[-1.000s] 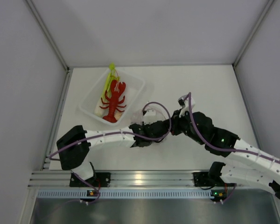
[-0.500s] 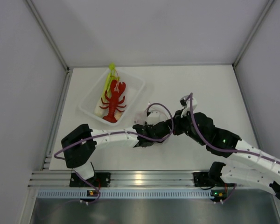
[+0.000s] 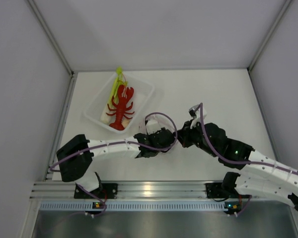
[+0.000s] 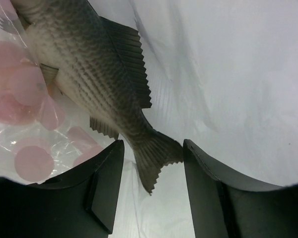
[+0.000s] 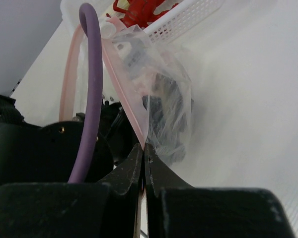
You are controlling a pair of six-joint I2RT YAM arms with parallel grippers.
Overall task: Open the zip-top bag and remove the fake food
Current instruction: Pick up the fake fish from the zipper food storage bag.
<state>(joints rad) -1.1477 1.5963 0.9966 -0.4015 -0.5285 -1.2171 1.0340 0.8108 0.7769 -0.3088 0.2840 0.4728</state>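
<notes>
The grey fish point(image 4: 84, 64) needs to come out of the zip-top bag tail-first. My left gripper will grab the fish by the narrow base of its tail point(image 4: 140, 136) next.
The zip-top bag point(image 5: 161, 84), clear with a pink zip strip point(image 5: 121, 84), hangs from my right gripper point(image 5: 144, 146), which is shut on the strip's edge. In the left wrist view the grey fish point(image 4: 84, 64) lies inside the bag, with pink dots point(image 4: 32, 161) on the plastic at the left. My left gripper point(image 4: 153, 147) is open inside the bag, and the fish's tail lies between its fingers. In the top view the left gripper point(image 3: 158, 141) and right gripper point(image 3: 181, 136) meet at mid-table. The red lobster point(image 3: 121, 106) and the leek point(image 3: 114, 88) lie in the tray.
The rigid white tray point(image 3: 141, 87) stands at the back left, close behind the grippers, and its rim shows in the right wrist view point(image 5: 188, 15). White walls close in the table on three sides. A purple cable point(image 5: 89, 99) loops in front of the right wrist camera.
My left gripper pushed right toward the right gripper, then drew back left a little. The right gripper shifted slightly left while still holding the bag.
</notes>
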